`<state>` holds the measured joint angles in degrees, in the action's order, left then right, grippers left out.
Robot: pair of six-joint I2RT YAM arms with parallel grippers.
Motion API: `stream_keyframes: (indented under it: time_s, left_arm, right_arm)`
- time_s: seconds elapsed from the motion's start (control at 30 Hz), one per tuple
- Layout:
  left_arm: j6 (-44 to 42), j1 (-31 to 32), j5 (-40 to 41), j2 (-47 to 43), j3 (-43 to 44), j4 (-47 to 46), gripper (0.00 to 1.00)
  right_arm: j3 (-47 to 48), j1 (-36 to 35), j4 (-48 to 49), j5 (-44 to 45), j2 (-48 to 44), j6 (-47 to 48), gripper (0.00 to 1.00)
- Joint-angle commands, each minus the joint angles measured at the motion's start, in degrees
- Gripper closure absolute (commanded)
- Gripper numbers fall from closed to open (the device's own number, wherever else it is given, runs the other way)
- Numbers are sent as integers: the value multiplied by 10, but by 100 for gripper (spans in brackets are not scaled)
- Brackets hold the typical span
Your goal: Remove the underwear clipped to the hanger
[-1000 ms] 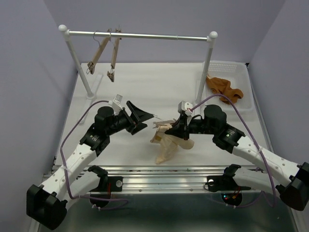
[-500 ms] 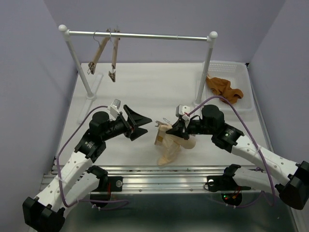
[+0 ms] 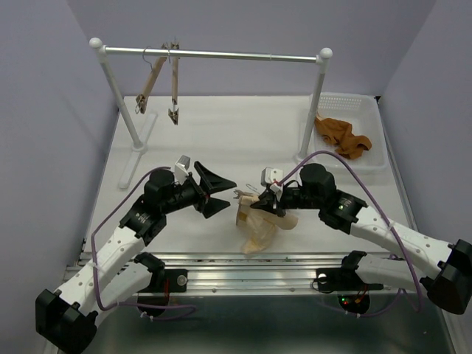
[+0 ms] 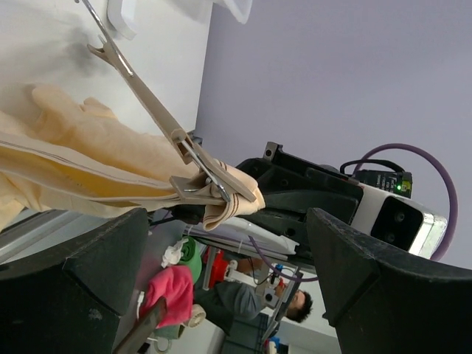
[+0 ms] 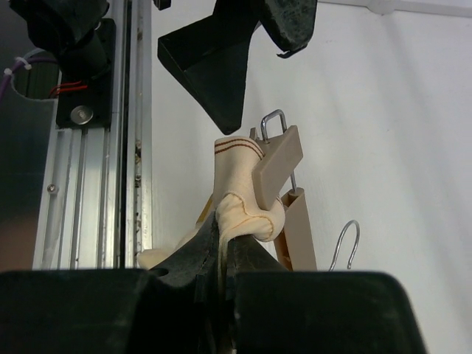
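Observation:
I should next grab the hanger by its clip, across both handles, with my left gripper, to open it for removing the underwear.
The pale beige underwear (image 3: 257, 232) hangs from the wooden hanger (image 3: 245, 199) near the table's front middle. My right gripper (image 3: 260, 206) is shut on the underwear's edge just below one clip (image 5: 276, 158), with the fabric (image 5: 243, 214) pinched between its fingers. The hanger's bar (image 5: 299, 228) and wire hook (image 5: 346, 243) lie beside it. My left gripper (image 3: 221, 193) is open and empty, its jaws wide, just left of that clip. In the left wrist view the hanger (image 4: 147, 99) and clipped underwear (image 4: 88, 147) lie ahead of the open fingers (image 4: 391, 295).
A clothes rail (image 3: 221, 54) stands at the back with two empty wooden hangers (image 3: 158, 81) at its left end. A white basket (image 3: 369, 158) at the back right holds an orange-brown cloth (image 3: 343, 136). The rail's right post (image 3: 313, 110) stands behind my right arm.
My left gripper has moved right, closer to the hanger's clip, still open. My right gripper has shifted slightly left with the underwear and hanger.

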<state>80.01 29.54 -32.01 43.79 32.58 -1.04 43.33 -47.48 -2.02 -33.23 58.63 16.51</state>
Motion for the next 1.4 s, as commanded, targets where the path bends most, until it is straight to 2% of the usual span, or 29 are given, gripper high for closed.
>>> stream_keyframes:
  time_s: [0.0,0.27,0.8,1.03,1.17,1.33,1.37]
  left_arm:
    - [16,8,12,-7,-4,-23,1]
    - [37,27,36,-7,-16,-27,1]
    - [68,31,57,-27,-45,-50,3]
    - [66,32,56,-25,-49,-52,18]
    - [58,32,52,-19,-45,-51,20]
    - [52,34,50,-13,-47,-45,33]
    - [52,34,50,-13,-47,-45,38]
  right_arm:
    - [24,-12,40,27,-5,16,99]
    - [32,-36,40,32,9,26,99]
    - [57,-79,-25,55,39,65,99]
    - [68,-96,-51,49,50,77,99]
    - [73,-101,-55,52,60,82,99]
    - [81,-112,-63,55,61,89,99]
    - [82,-112,-64,55,61,89,99]
